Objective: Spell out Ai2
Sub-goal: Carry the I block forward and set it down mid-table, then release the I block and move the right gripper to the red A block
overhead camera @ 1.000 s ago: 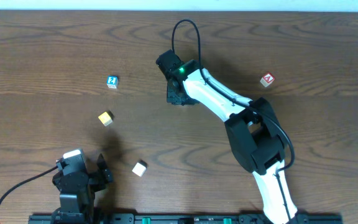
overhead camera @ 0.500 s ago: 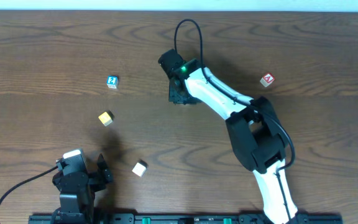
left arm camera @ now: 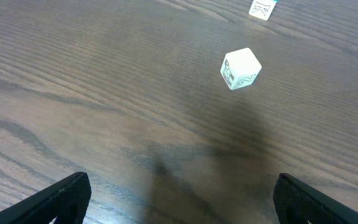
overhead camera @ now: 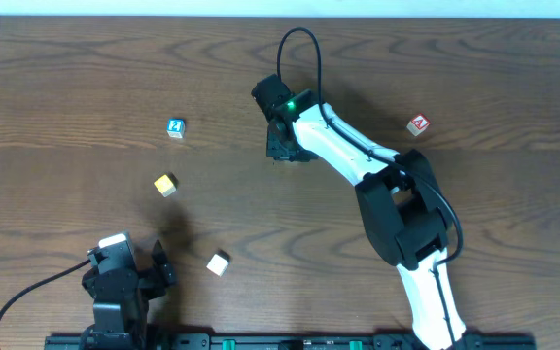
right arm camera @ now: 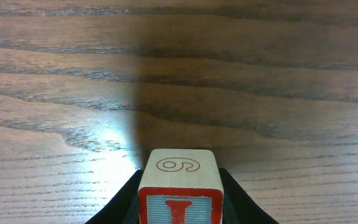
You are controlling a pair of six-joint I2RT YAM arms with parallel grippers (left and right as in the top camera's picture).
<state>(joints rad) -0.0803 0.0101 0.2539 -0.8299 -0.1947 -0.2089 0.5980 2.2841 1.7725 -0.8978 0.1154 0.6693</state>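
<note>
The I block's lower edge (right arm camera: 181, 151) meets the tabletop past my fingertips and the block would rest flat, so it is time for my right gripper to open now.
My right gripper (overhead camera: 281, 154) is shut on a wooden block (right arm camera: 179, 186) with a red-framed "I" face and a 6 on top, held at the table's upper middle. A blue 2 block (overhead camera: 175, 127) lies to its left. A yellow-and-white block (overhead camera: 166, 185) and a white block (overhead camera: 219, 262) lie lower left. A red-and-white block (overhead camera: 417, 124) lies far right. My left gripper (left arm camera: 179, 199) is open and empty near the front edge; in its view the white block (left arm camera: 240, 68) and the blue 2 block (left arm camera: 261, 8) lie ahead.
The right arm (overhead camera: 358, 160) stretches diagonally from the front right base to the table's upper middle. The dark wooden table (overhead camera: 66, 78) fills the view.
My right gripper has shifted slightly right and back with the block in it. The left arm and the loose blocks have not moved.
</note>
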